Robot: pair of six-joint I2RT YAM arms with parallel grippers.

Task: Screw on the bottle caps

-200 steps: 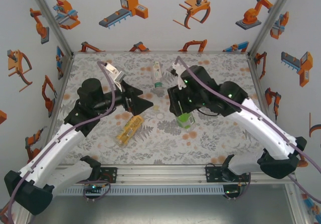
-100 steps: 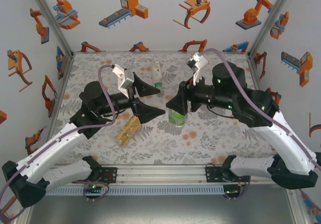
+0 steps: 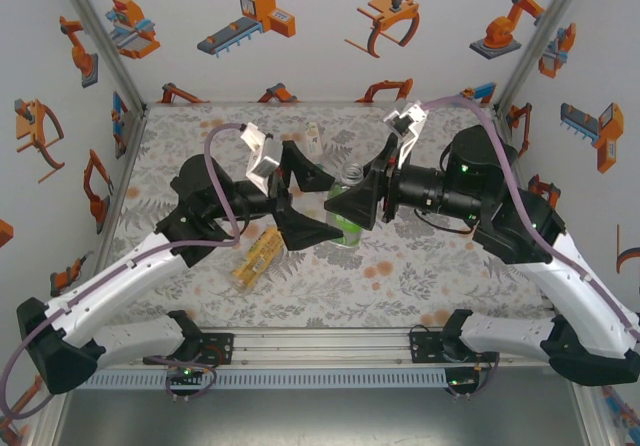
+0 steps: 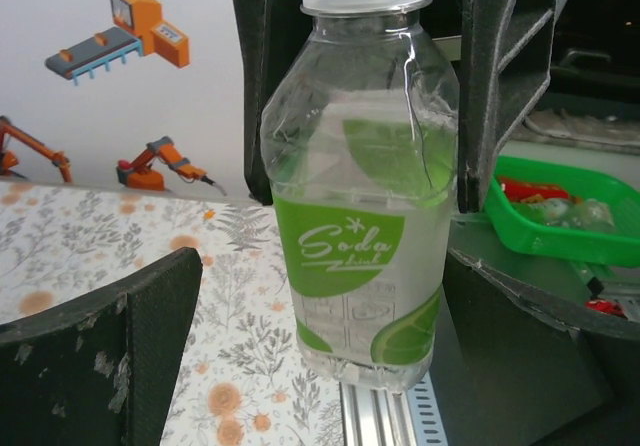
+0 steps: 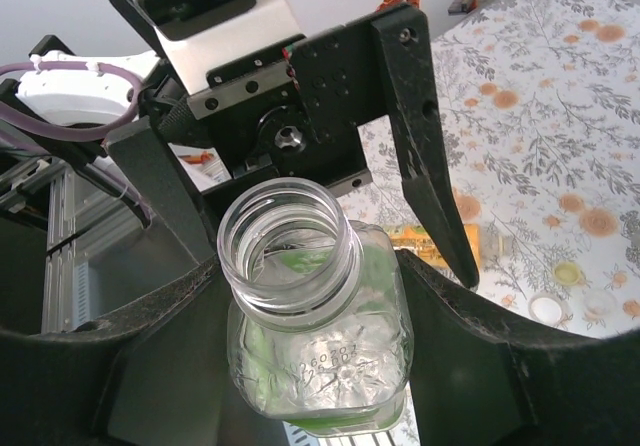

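The Soda bottle needs its opening free so I can screw the cap on, so my left gripper will next grab the bottle by its lower labelled body point(image 3: 346, 228).
My right gripper point(image 3: 349, 212) is shut on a squat clear bottle with a green "Soda" label point(image 3: 348, 222) and holds it off the table. Its mouth point(image 5: 289, 243) is open, with no cap on it. My left gripper point(image 3: 330, 208) faces it, open. Its fingers point(image 4: 100, 356) stand either side of the bottle's lower body point(image 4: 362, 236) without touching. Three small pale bottle caps point(image 5: 567, 273) lie on the patterned table. The orange-yellow bottle point(image 3: 258, 256) lies on its side, and the clear white-label bottle point(image 3: 314, 142) lies further back.
The aluminium rail point(image 3: 320, 348) runs along the table's near edge. White walls with orange robot prints close in the back and both sides. A green tray point(image 4: 560, 206) with small items sits beyond the table in the left wrist view.
The right arm has lifted the green-label bottle off the table and swung it left. The left gripper has come right and up, and its open fingers now straddle the bottle.
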